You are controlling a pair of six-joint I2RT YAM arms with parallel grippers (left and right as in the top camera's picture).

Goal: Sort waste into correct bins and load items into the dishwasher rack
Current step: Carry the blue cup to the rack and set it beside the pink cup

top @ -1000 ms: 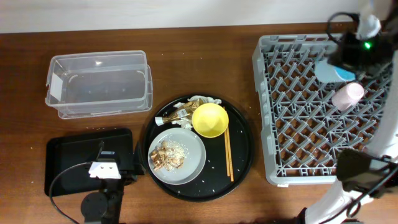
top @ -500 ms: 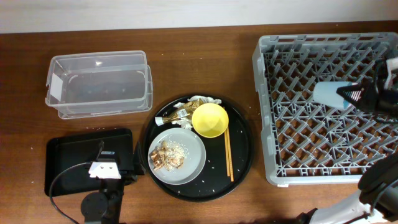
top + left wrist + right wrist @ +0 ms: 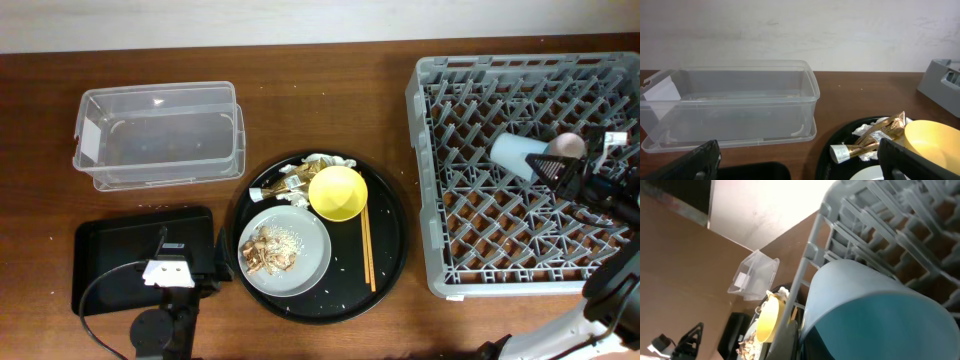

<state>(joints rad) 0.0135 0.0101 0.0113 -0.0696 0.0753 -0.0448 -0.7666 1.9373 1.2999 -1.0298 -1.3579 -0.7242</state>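
My right gripper holds the small light-blue cup tilted above the dishwasher rack's wires and needs to move it about 9 cm to the right and about 4 cm back toward my base before letting go, since the cup would fall sideways onto the wires if I opened now.
My right gripper (image 3: pixel 552 166) is shut on the small light-blue cup (image 3: pixel 514 154) and holds it on its side over the grey dishwasher rack (image 3: pixel 428 150). The cup fills the right wrist view (image 3: pixel 865 305). The pink cup (image 3: pixel 570 145) peeks out beside the gripper in the rack. My left gripper (image 3: pixel 170 255) is open and empty over the flat black tray (image 3: pixel 110 250); its fingers (image 3: pixel 800 165) frame the clear tub (image 3: pixel 740 97). The yellow bowl (image 3: pixel 337 193), the grey plate (image 3: pixel 310 262) with food scraps (image 3: pixel 268 248), chopsticks (image 3: pixel 366 245), the napkins and the gold-brown wrapper (image 3: pixel 875 137) lie on the round black tray (image 3: pixel 390 270).
The clear tub (image 3: pixel 155 135) stands at the back left, behind the flat black tray. Rice grains are scattered on the round tray. The rack takes up the right side of the table, and my right arm reaches in from its right edge.
My right gripper has swung down from the rack's far right corner towards its middle, and the light-blue cup now lies sideways. The left arm has not moved.
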